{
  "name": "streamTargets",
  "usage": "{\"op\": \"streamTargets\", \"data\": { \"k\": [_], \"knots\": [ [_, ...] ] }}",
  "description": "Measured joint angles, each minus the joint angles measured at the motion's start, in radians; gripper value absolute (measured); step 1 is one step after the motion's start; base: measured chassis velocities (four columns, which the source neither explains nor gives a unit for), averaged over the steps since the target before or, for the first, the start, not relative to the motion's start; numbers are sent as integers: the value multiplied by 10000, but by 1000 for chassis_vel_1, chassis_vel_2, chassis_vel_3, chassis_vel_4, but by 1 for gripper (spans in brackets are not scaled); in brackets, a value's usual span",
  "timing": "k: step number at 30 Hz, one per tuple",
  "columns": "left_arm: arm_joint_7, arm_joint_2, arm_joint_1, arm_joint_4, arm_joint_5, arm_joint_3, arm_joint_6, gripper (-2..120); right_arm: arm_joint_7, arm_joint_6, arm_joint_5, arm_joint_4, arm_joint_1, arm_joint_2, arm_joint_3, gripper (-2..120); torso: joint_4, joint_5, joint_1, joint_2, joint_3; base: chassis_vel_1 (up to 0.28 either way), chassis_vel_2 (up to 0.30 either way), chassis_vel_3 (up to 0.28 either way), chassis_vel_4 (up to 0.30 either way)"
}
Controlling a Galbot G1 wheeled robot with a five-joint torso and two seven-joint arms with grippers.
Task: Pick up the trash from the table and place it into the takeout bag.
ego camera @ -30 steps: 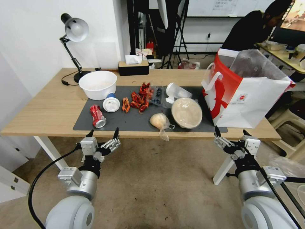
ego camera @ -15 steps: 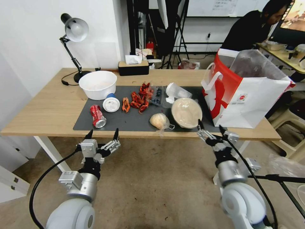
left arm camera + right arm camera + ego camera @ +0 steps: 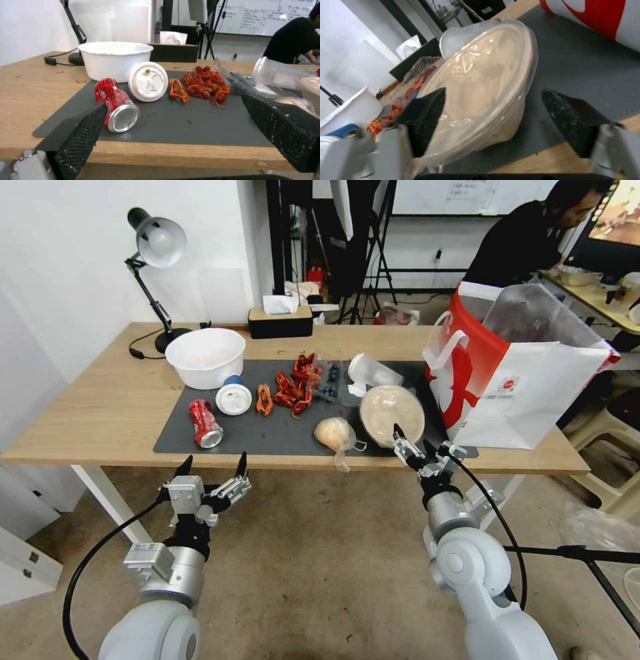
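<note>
My right gripper grabs the lidded beige bowl by its rim [image 3: 373, 437] next, to place it into the takeout bag [image 3: 520, 373].
On the dark mat [image 3: 267, 437] of the table [image 3: 100, 413] lies the trash: a crushed red soda can [image 3: 204, 423], a white cup with a blue base [image 3: 233, 397], a translucent plastic cup [image 3: 373, 372], a lidded beige bowl [image 3: 391, 415] and a clear-wrapped lump [image 3: 335, 435]. The takeout bag [image 3: 520, 373] stands open at the right. My right gripper [image 3: 423, 443] is open at the bowl's near rim; in the right wrist view its fingers [image 3: 430, 105] flank the bowl [image 3: 480, 82]. My left gripper [image 3: 210, 467] hangs open before the table edge, facing the can [image 3: 116, 107].
A big white bowl [image 3: 205, 357], red crayfish shells [image 3: 290, 390] and a clear box of blueberries [image 3: 328, 380] also sit around the mat. A desk lamp [image 3: 157, 247] and black tissue box [image 3: 280, 321] stand at the back. The bag stands close beside the beige bowl on its right.
My right arm has swung left and forward, from below the bag's corner to the beige bowl's near rim. The left arm has barely shifted.
</note>
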Motion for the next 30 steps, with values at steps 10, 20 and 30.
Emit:
{"op": "streamTargets", "data": {
  "k": [10,20,30],
  "knots": [
    [-1,39,-108,182,-2,2,-41,100,226,-22,22,-64,-56,118,0,34,0,0,-1,0,0,0,0,0,0],
    [5,161,-203,309,-22,6,-47,100,244,12,35,219,-173,113,145,2,0,0,1,0,-1,0,0,0,0],
    [52,214,-216,392,-31,11,-230,100,-934,363,1164,2063,-225,-476,944,1,-2,3,2,0,0,0,0,0,0]
  ]
}}
